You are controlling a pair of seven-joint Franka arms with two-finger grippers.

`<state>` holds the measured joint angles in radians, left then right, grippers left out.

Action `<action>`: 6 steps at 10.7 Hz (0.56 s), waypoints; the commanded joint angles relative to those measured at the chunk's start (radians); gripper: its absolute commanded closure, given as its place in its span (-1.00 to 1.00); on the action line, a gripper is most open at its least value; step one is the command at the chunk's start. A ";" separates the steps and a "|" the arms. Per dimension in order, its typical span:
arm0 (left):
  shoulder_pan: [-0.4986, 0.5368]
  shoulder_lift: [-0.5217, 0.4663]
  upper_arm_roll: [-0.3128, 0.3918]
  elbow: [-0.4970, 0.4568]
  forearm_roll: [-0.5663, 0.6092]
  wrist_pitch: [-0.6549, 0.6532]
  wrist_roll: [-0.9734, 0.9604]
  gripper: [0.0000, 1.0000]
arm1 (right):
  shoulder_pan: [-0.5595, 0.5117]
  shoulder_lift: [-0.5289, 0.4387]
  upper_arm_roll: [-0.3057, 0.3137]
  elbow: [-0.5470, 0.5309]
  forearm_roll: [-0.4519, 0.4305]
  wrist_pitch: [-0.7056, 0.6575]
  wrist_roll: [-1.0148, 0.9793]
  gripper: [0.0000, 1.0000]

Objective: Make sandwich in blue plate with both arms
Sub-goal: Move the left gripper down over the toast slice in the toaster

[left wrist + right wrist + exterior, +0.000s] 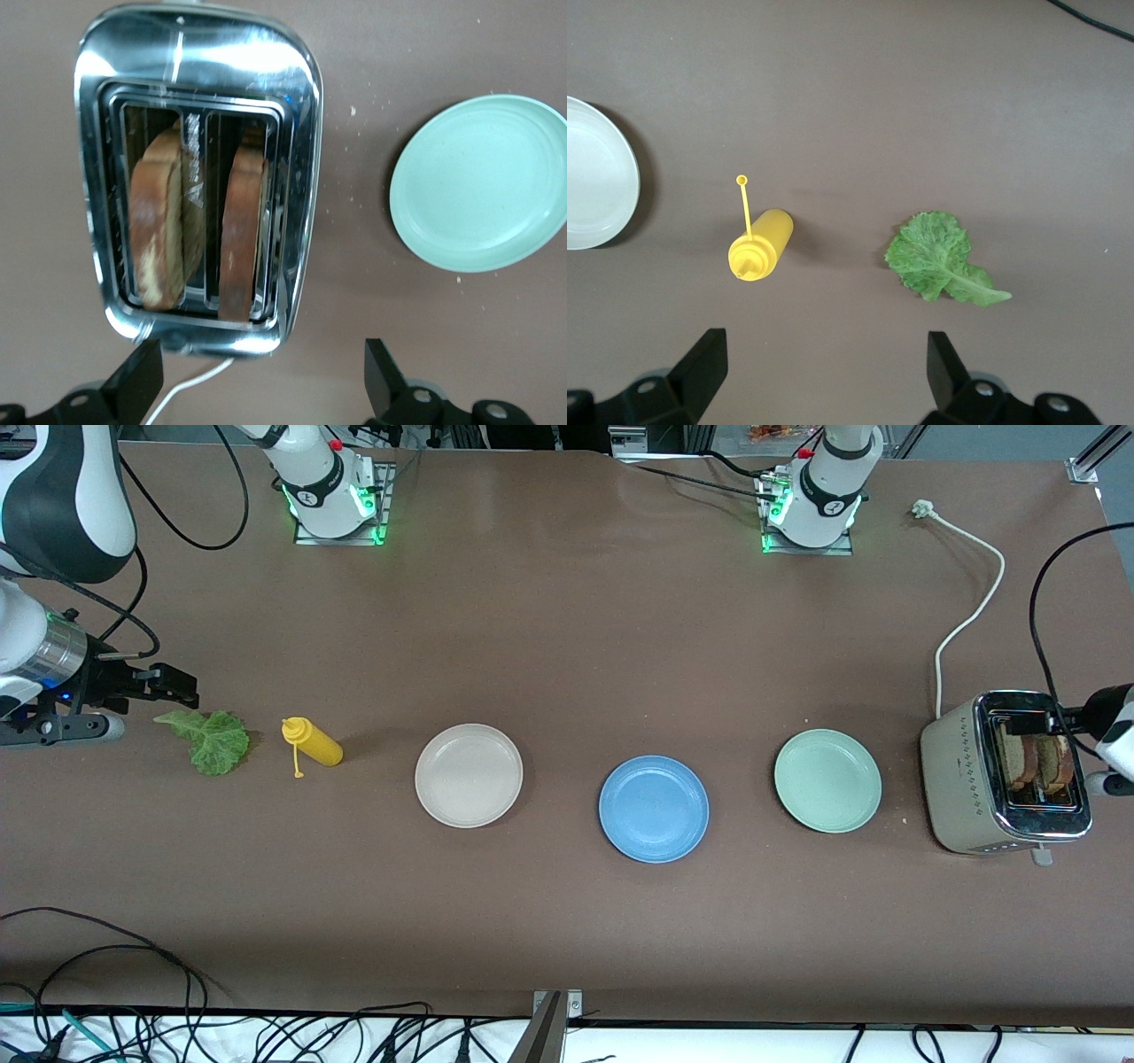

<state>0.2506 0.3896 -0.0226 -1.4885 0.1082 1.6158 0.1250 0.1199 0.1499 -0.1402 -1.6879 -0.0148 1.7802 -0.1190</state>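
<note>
The sandwich has yet to be started on the blue plate (654, 808). My left gripper next needs to grab the bread slice by its exposed crust edge (1018, 756).
The blue plate (654, 808) lies bare on the brown table, between a beige-white plate (469, 775) and a mint-green plate (827, 780). Two brown bread slices (158, 221) (241, 226) stand upright in the slots of a chrome toaster (974, 779) at the left arm's end. My left gripper (261, 359) hangs open over the toaster's edge, holding nothing. A ruffled green lettuce leaf (213, 740) lies flat at the right arm's end. My right gripper (824, 354) is open and empty above the table beside the leaf (935, 257).
A yellow squeeze bottle (312, 742) lies on its side between the lettuce and the beige-white plate. The toaster's white cord (970, 615) runs toward the left arm's base (811, 509). Loose cables (133, 992) trail along the table edge nearest the front camera.
</note>
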 commanded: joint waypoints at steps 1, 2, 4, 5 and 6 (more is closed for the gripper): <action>0.007 0.052 0.000 0.039 -0.009 0.042 0.013 -1.00 | -0.003 0.000 0.002 0.010 0.001 -0.005 -0.001 -1.00; 0.009 0.061 0.000 0.039 -0.008 0.044 0.015 -1.00 | -0.003 0.000 0.002 0.010 0.001 -0.005 -0.002 -1.00; 0.009 0.083 0.000 0.040 -0.008 0.068 0.013 -0.98 | -0.003 0.000 0.002 0.010 0.001 -0.005 -0.002 -1.00; 0.009 0.089 0.000 0.039 -0.012 0.079 0.015 -0.84 | -0.003 0.000 0.002 0.010 0.001 -0.005 -0.002 -1.00; 0.010 0.094 0.000 0.039 -0.012 0.079 0.016 -0.73 | -0.005 0.000 0.002 0.010 0.001 -0.005 -0.002 -1.00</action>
<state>0.2551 0.4522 -0.0225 -1.4854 0.1082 1.6917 0.1250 0.1199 0.1499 -0.1402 -1.6879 -0.0148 1.7801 -0.1190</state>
